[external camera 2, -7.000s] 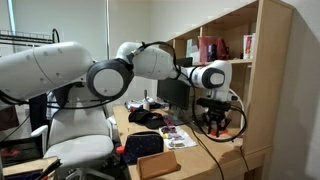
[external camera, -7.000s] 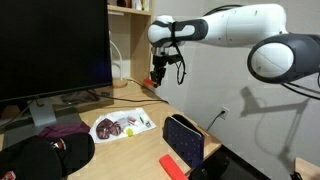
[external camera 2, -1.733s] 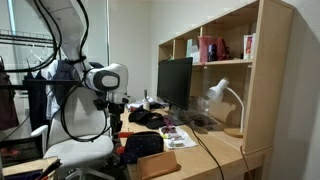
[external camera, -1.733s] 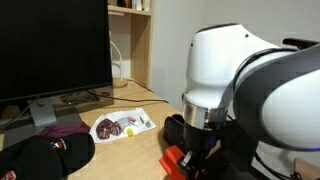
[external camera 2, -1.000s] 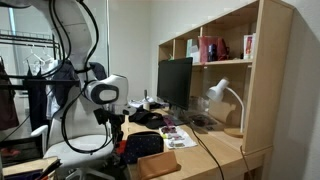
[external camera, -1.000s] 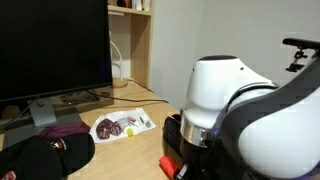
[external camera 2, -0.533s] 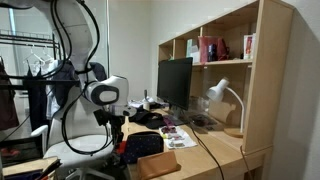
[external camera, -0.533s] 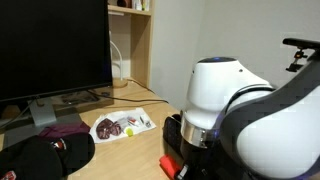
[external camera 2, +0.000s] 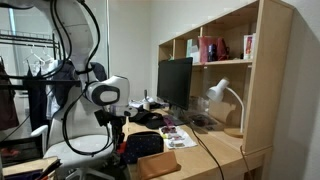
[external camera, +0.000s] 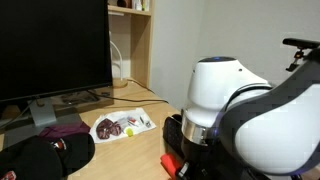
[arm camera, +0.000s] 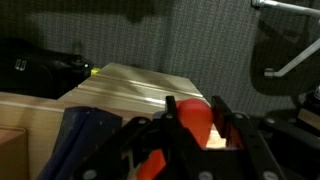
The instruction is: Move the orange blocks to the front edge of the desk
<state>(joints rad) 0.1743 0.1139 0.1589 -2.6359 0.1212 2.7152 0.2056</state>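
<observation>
The orange block is low over the desk's flat front corner and would end there, so it is time for my gripper to open now.
In the wrist view my gripper is shut on an orange block, held upright between the two black fingers over the front corner of the tan desk. A second patch of orange shows low on the left, partly behind a finger. In an exterior view one orange block lies at the desk's front edge, right beside my white arm, which hides the gripper. In an exterior view the gripper hangs low at the desk's near end.
A white cloth with dark red bits, a maroon cloth, a black cap and a large black monitor stand on the desk. A dark blue case sits close to the gripper. A wooden shelf unit and lamp stand at the back.
Seven seconds ago the gripper held the block at the desk's back; it has swung to the front edge and lowered. Nothing has moved in the last second.
</observation>
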